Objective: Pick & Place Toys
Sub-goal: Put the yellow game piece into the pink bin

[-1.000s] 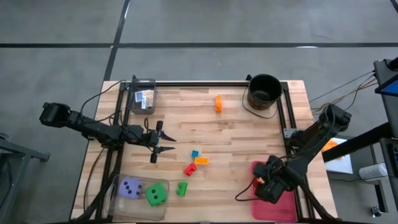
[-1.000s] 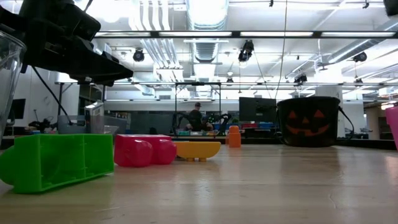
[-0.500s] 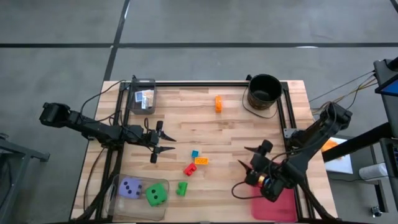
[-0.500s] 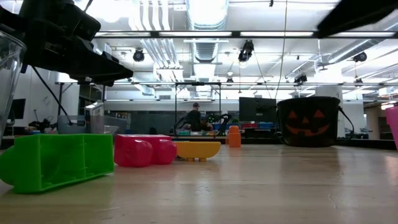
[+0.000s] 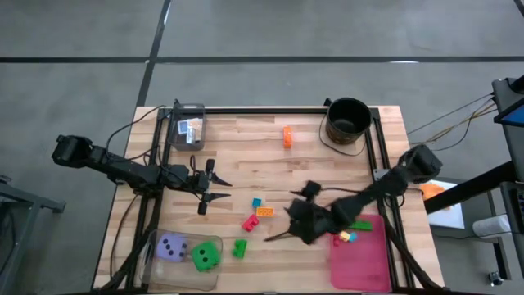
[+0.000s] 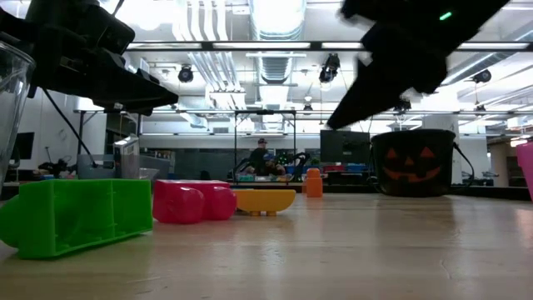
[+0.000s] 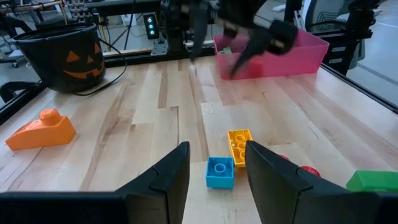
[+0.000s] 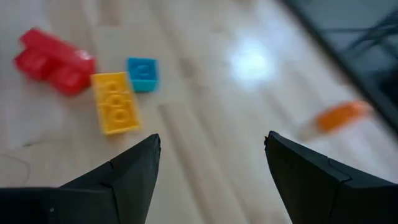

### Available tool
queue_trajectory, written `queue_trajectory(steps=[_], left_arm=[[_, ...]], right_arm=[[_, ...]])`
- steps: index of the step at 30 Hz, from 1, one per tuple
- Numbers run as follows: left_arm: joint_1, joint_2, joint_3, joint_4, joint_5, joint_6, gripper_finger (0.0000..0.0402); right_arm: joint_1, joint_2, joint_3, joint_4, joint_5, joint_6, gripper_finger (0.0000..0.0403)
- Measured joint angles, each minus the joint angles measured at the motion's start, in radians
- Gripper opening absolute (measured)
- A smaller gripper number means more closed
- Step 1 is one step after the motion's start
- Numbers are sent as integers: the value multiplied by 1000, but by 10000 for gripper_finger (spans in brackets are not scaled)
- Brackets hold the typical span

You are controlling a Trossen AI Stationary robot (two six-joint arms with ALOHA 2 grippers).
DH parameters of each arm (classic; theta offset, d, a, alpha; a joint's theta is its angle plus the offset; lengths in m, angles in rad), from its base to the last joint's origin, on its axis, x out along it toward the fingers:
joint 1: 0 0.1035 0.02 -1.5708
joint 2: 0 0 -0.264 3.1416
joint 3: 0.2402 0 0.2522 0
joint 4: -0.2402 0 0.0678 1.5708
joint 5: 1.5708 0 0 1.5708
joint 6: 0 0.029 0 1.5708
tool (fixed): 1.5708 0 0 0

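Next, my right gripper grabs the yellow brick by its long sides. Then I place the brick in the pink tray.
Loose toys lie flat in the middle of the table: a teal brick, a yellow brick, a red brick and a green brick. An orange brick lies farther back. My right gripper hangs open above the table just right of the yellow brick, slanting down toward the bricks. In its wrist view nothing is between the fingers of the right gripper. My left gripper waits open at the left. From there the left gripper faces the teal brick.
A black bucket stands at the far right. A pink tray at the near right holds a few small toys. A clear box at the near left holds a purple die and a green die. Another clear box stands far left.
My right gripper has swung from above the pink tray toward the table's left, out over the middle near the bricks. It has risen a little and turned about, staying open. The left arm and the toys have kept still.
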Motion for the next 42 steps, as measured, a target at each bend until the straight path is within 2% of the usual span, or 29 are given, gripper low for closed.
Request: queue_trajectory(steps=[3, 7, 13, 17, 23, 28, 32, 37, 42], left_arm=[[0, 0, 0, 0, 0, 0, 158], [0, 0, 0, -1, 0, 0, 158], [0, 0, 0, -2, 0, 0, 158], [0, 0, 0, -5, 0, 0, 158], [0, 0, 0, -6, 0, 0, 158], [0, 0, 0, -8, 0, 0, 158], [0, 0, 0, -8, 0, 0, 158], [0, 0, 0, -7, 0, 0, 158], [0, 0, 0, -7, 0, 0, 157]], right_arm=[[-63, 55, 23, 93, -163, -127, 289], [-133, 121, 89, 103, -348, -240, 289], [-212, 226, 202, 103, -563, -357, 289], [-249, 305, 269, 88, -668, -399, 289], [-283, 406, 351, 11, -730, -407, 289], [-282, 435, 373, -18, -742, -408, 282], [-266, 409, 369, -31, -737, -407, 239], [-243, 369, 363, -88, -733, -413, 138], [-206, 340, 360, -154, -737, -431, 133]])
